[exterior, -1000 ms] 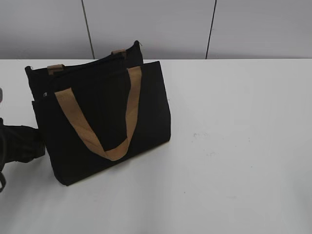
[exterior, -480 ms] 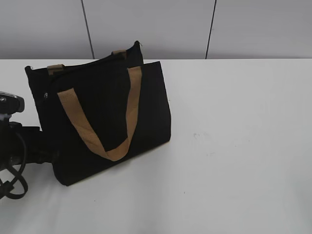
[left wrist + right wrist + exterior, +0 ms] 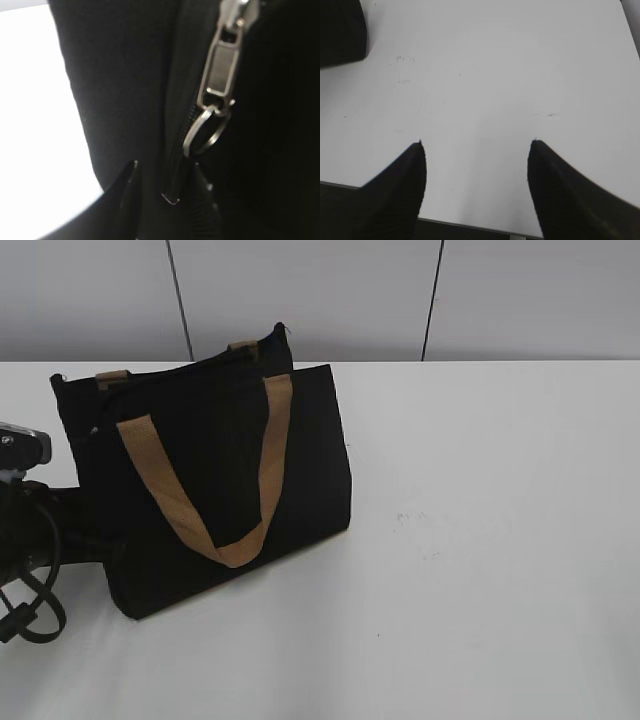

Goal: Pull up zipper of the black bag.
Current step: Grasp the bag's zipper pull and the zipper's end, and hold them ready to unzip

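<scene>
I should grab the bag by the zipper's black tail (image 3: 173, 186) with my left gripper next, because that narrow tail sticks out while the cloth (image 3: 120, 105) around it hangs loose.
The black bag (image 3: 210, 470) stands upright on the white table, with a tan handle (image 3: 225, 540) hanging down its front. In the left wrist view the zipper (image 3: 187, 125) runs down the bag's end, and its silvery pull and ring (image 3: 207, 127) hang just above my fingertips. My left gripper (image 3: 165, 167) is pressed close to that end of the bag. It is slightly open, with the zip's black tail between its fingers. In the exterior view its arm (image 3: 30, 530) meets the bag's left side. My right gripper (image 3: 477, 145) is open and empty over bare table.
The white table (image 3: 480, 540) stretches to the right of the bag, with a grey panelled wall behind it. A corner of the bag (image 3: 340, 30) shows at the top left of the right wrist view. The table's near edge (image 3: 470, 225) lies under the right fingers.
My left arm has come in from the left edge and up to the bag's left end. The bag has shifted slightly. The right arm stays out of the exterior view.
</scene>
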{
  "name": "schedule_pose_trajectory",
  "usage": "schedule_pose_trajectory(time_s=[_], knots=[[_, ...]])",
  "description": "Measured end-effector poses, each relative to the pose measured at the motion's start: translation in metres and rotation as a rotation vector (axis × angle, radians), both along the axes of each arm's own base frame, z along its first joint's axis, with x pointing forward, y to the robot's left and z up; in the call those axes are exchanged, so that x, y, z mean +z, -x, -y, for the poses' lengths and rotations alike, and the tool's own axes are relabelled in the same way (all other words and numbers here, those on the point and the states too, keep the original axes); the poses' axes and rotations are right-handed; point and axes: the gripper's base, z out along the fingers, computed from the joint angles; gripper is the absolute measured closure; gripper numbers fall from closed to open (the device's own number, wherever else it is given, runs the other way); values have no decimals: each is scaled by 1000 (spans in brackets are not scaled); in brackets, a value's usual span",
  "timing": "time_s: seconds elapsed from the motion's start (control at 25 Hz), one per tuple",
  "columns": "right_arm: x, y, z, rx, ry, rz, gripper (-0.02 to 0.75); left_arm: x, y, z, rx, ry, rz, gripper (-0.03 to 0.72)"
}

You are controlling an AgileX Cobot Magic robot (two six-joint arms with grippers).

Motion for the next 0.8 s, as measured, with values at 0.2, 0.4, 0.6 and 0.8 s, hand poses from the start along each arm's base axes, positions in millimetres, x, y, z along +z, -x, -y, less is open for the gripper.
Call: schedule_pose_trajectory(time_s=[0.2,0.4,0.6,0.8], knots=[[0,0,0,0,0,0,241,0,0,0,-1,0,0,650],[0,0,0,0,0,0,241,3,1,0,0,4,2,681],[0,0,0,0,0,0,241,43,11,-3,-8,65,88,683],[0,0,0,0,0,0,241,85,31,-9,-26,134,187,683]])
